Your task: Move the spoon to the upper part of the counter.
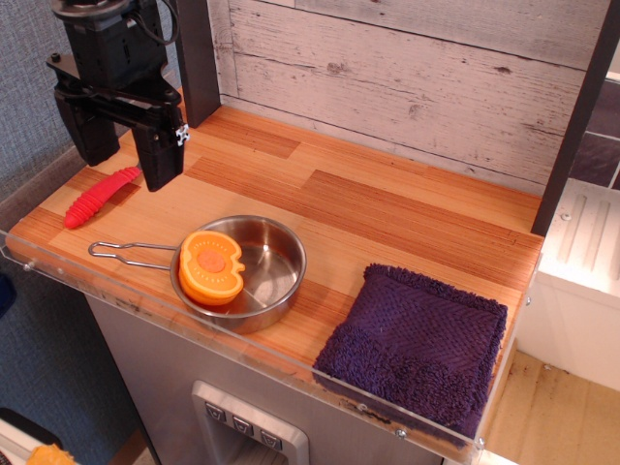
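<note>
My gripper takes hold of the spoon by its red handle [135, 172] next, to shift the spoon to the upper part of the counter.
The spoon [101, 196] lies on the counter [387, 208] at its left end, its ribbed red handle pointing toward the front left edge. Its silver bowl is hidden behind my gripper. My black gripper [124, 163] hangs just above the far end of the spoon, fingers pointing down and spread apart. The jaws are open, with nothing held between them.
A steel pan [252, 273] with a thin wire handle [131, 254] sits at the front, holding an orange half-fruit toy [210, 267]. A purple towel [418, 344] lies at the front right. A clear acrylic rim [194, 334] edges the counter. Whitewashed boards [407, 77] back it.
</note>
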Available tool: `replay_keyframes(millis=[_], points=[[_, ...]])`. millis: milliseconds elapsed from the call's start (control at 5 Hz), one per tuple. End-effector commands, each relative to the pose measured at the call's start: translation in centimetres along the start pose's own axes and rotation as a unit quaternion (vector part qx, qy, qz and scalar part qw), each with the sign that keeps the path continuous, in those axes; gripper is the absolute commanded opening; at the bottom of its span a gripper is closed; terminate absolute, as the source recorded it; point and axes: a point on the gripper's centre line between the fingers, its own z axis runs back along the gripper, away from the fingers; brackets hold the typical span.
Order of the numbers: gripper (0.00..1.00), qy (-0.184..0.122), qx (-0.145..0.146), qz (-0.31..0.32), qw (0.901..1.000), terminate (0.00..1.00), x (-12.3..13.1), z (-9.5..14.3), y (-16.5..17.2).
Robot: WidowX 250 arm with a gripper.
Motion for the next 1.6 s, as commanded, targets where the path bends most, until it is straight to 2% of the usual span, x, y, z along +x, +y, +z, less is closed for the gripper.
replay_keyframes(millis=[0,200,400,600,800,1000,1400], points=[[1.00,0.000,0.000,0.000,1.0000,0.00,0.0,0.0,0.0],[1.00,-0.002,0.011,0.038,0.9992,0.00,-0.1,-0.3,3.8],[1.00,-0.006,0.037,0.079,0.9961,0.00,-0.7,-0.6,8.4],[1.00,-0.022,0.066,0.111,0.9914,0.00,-1.5,-0.6,12.9],[1.00,-0.024,0.079,0.095,0.9920,0.00,-0.4,-2.7,13.4],[1.00,-0.045,0.082,0.073,0.9929,0.00,1.4,-4.3,12.0],[1.00,-0.056,0.086,0.072,0.9921,0.00,3.4,-4.7,11.8]])
